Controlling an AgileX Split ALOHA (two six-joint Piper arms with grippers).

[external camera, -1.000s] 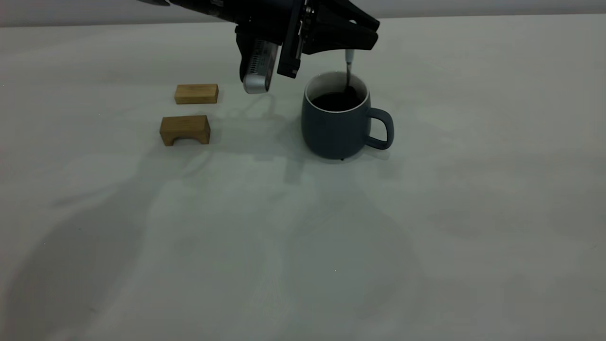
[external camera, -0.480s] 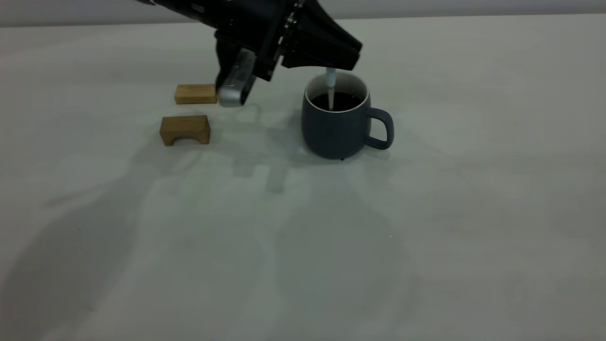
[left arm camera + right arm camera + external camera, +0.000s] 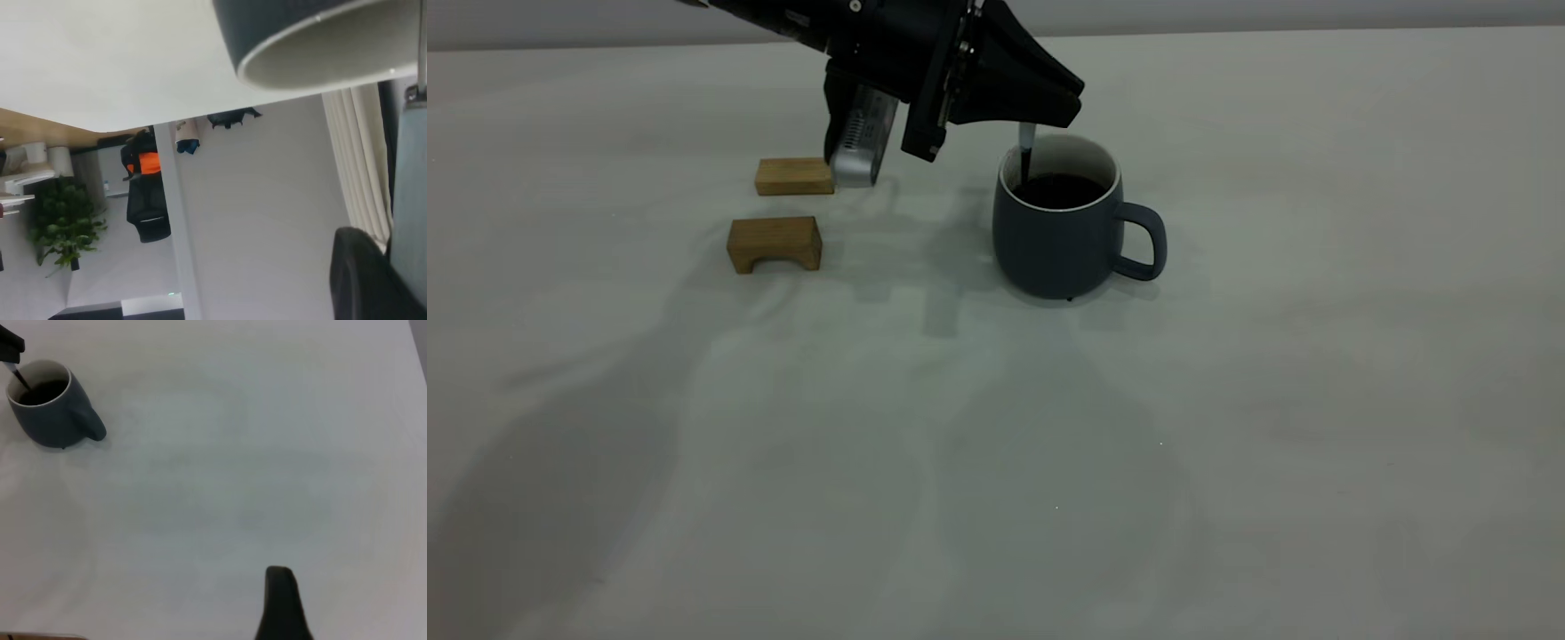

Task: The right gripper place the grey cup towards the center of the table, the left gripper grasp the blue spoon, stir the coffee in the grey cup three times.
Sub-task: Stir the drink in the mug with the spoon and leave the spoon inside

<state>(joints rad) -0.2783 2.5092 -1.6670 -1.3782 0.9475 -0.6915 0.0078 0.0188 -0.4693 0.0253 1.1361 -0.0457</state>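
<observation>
I need to open my left gripper now, because the blue spoon's lower end (image 3: 1025, 169) is inside the grey cup's rim (image 3: 1061, 209).
The grey cup (image 3: 1054, 244) stands upright on the table (image 3: 996, 427), handle to the right, with dark coffee (image 3: 1060, 189) inside. My left gripper (image 3: 1049, 111) hovers just above the cup's back left rim, shut on the blue spoon (image 3: 1026, 147), which hangs upright with its lower end in the coffee by the left wall. The left wrist view shows the spoon's pale handle (image 3: 410, 200) close up and the cup's rim (image 3: 320, 40) beyond. My right gripper stays far back from the cup (image 3: 47, 420); only one finger (image 3: 280, 603) shows, with nothing beside it.
Two brown wooden blocks lie left of the cup: a flat one (image 3: 795, 176) farther back and an arched one (image 3: 775, 244) nearer the front. The left arm's silver camera housing (image 3: 863, 142) hangs beside the flat block.
The left gripper has swung leftward over the cup, carrying the spoon from the back right of the coffee through the middle to the left wall. The cup has not moved.
</observation>
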